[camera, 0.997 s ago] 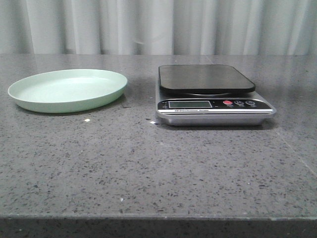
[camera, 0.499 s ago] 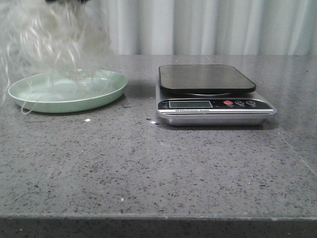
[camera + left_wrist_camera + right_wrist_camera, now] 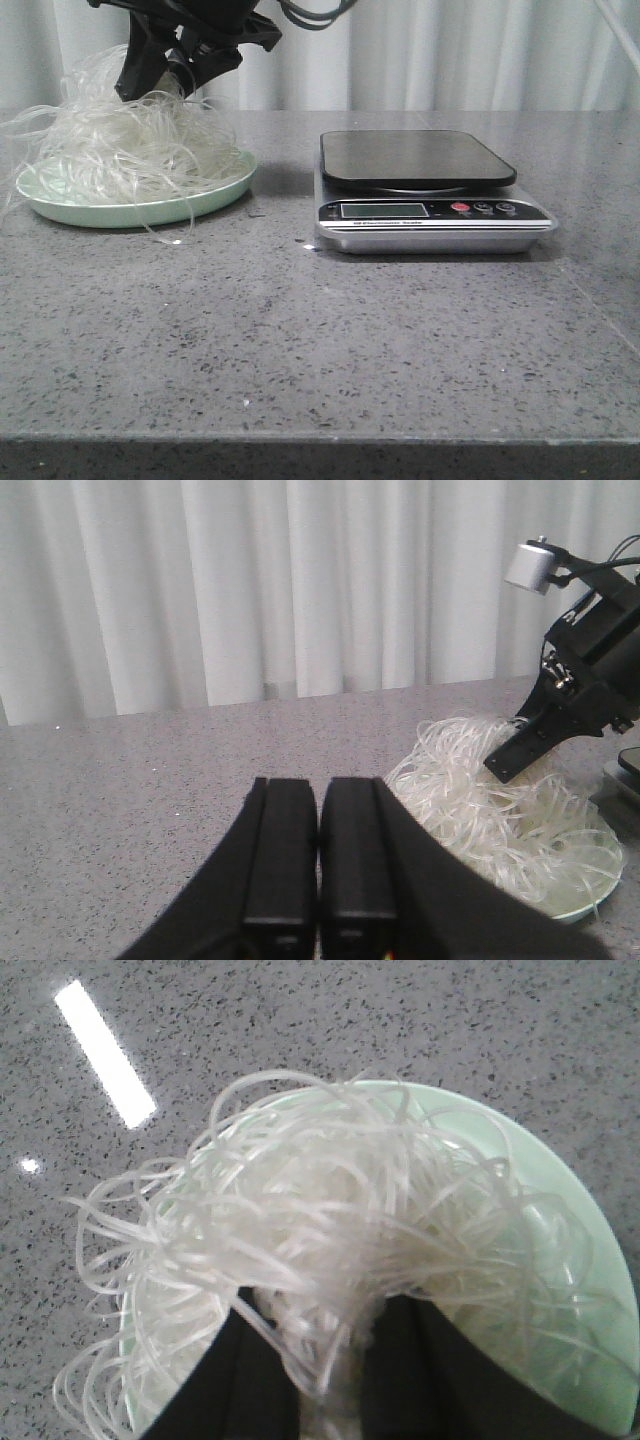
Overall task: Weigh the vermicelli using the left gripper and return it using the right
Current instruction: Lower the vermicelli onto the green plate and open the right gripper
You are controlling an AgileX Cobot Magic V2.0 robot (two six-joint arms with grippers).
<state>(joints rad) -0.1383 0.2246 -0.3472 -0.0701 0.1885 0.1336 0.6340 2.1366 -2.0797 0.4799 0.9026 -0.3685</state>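
The pinched vermicelli [image 3: 145, 140] is resting on its heap inside the pale green plate's rim [image 3: 215, 197] and would stay there, so my right gripper should open its fingers.
The vermicelli [image 3: 125, 150], a fluffy tangle of whitish strands, lies heaped on the pale green plate [image 3: 218, 192] at the far left. My right gripper [image 3: 160, 80] reaches down onto the top of the heap. In the right wrist view its fingers [image 3: 250, 1380] stand with strands of vermicelli [image 3: 330, 1210] pinched between them, over the plate [image 3: 565, 1250]. My left gripper [image 3: 318, 790] is shut and empty, above the bare table beside the plate, and is out of the front view. It sees the heap [image 3: 500, 815] and the right gripper [image 3: 512, 758].
A silver kitchen scale [image 3: 432, 215] with an empty dark platform [image 3: 415, 155] stands right of the plate. A few strands hang over the plate's front rim onto the grey stone table [image 3: 300, 330]. A white curtain [image 3: 450, 50] closes the back.
A second ago the plate was empty. The vermicelli came down from above and now rests on the plate, with my right gripper lowered into view on top of it.
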